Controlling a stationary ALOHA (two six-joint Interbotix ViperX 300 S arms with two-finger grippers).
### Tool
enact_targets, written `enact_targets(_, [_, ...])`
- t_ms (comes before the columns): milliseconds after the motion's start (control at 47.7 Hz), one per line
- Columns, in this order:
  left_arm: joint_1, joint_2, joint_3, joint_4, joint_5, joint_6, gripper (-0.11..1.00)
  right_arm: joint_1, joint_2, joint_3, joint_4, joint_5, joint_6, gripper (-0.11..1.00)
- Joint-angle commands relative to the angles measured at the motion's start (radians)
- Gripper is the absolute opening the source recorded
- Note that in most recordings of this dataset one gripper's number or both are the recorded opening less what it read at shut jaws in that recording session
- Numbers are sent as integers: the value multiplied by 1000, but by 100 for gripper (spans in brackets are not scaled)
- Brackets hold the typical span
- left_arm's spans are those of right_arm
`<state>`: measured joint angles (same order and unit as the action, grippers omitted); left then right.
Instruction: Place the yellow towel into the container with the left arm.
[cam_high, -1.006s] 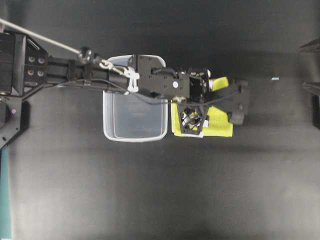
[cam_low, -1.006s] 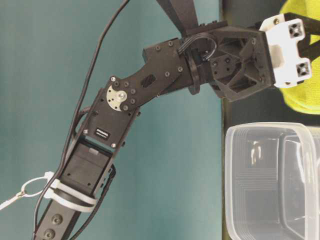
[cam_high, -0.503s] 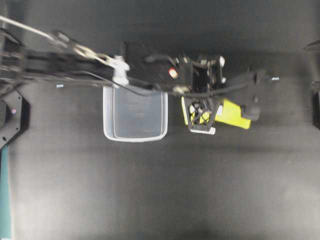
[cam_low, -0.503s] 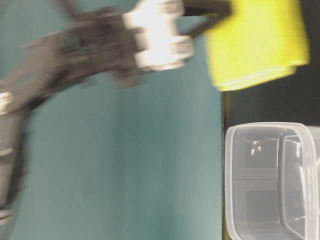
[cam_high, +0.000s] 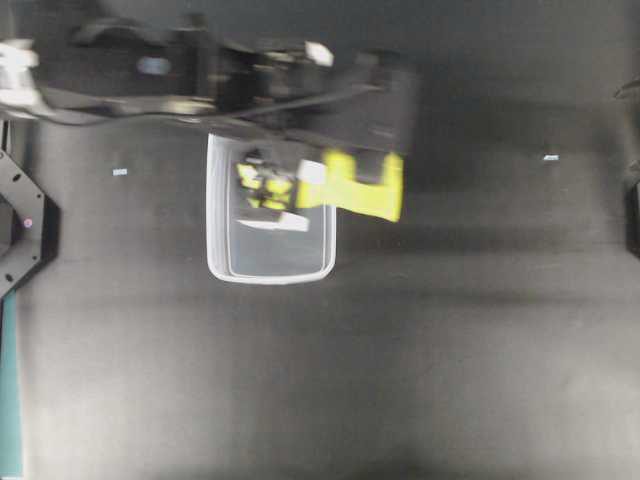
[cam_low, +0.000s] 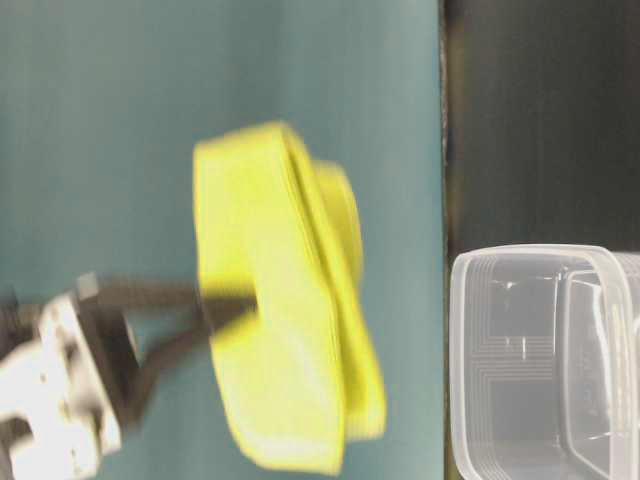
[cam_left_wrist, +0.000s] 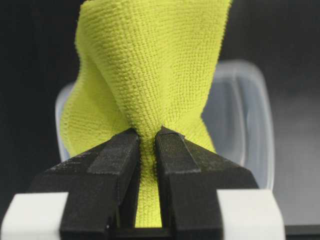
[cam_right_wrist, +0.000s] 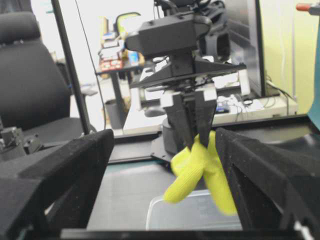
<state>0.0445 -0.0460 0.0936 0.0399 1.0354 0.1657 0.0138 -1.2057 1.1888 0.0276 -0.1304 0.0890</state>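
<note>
My left gripper should lower the towel before letting go of it, because the yellow towel (cam_high: 365, 190) hangs bunched up high above the clear container.
The yellow towel (cam_high: 365, 190) hangs bunched from my left gripper (cam_high: 328, 190), above the table and over the right rim of the container (cam_high: 216, 250). In the left wrist view the black fingers (cam_left_wrist: 172, 150) of the left gripper (cam_left_wrist: 147, 137) pinch a fold of the towel (cam_left_wrist: 150, 65), with the clear container (cam_left_wrist: 240, 125) below and behind. The table-level view shows the towel (cam_low: 280, 320) in the air beside the container (cam_low: 460, 350). My right gripper (cam_right_wrist: 162, 145) stands open and empty, facing the towel (cam_right_wrist: 200, 172) from a distance.
The table top is black cloth with two small pale marks (cam_high: 550, 157) (cam_high: 120, 172). Dark parts of the right arm show at the far right edge (cam_high: 632, 90). An office chair (cam_right_wrist: 30, 75) and desks stand behind the left arm.
The left gripper shut on the towel, lifted it off the table right of the container and swung it left, up over the container's right side. The right gripper stayed open.
</note>
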Motion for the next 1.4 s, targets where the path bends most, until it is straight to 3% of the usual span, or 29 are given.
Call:
enact_targets(0, [2, -94, 100, 3, -34, 2, 7, 2, 6, -20, -2, -6, 3, 79])
enact_targets(126, [2, -143, 172, 5, -51, -8, 7, 2, 6, -20, 0, -5, 3, 79])
enact_targets(335, [5, -144, 186, 5, -63, -2, 7, 2, 12, -18, 0, -6, 3, 79])
enact_targets(964, [20, -66, 318, 5, -285, -2, 8, 2, 14, -18, 0, -12, 3, 77])
enact_targets(1027, [20, -60, 334, 5, -304, -3, 18, 2, 14, -18, 0, -12, 3, 77])
enact_targets(1237, [31, -54, 377, 3, -387, -21, 80, -2, 8, -20, 0, -3, 3, 77])
enact_targets(1321, [32, -66, 380, 5, -400, -37, 90, -6, 8, -20, 0, -3, 3, 76])
enact_targets(1384, [31, -94, 382, 5, -413, -51, 89, -6, 8, -20, 0, -2, 3, 76])
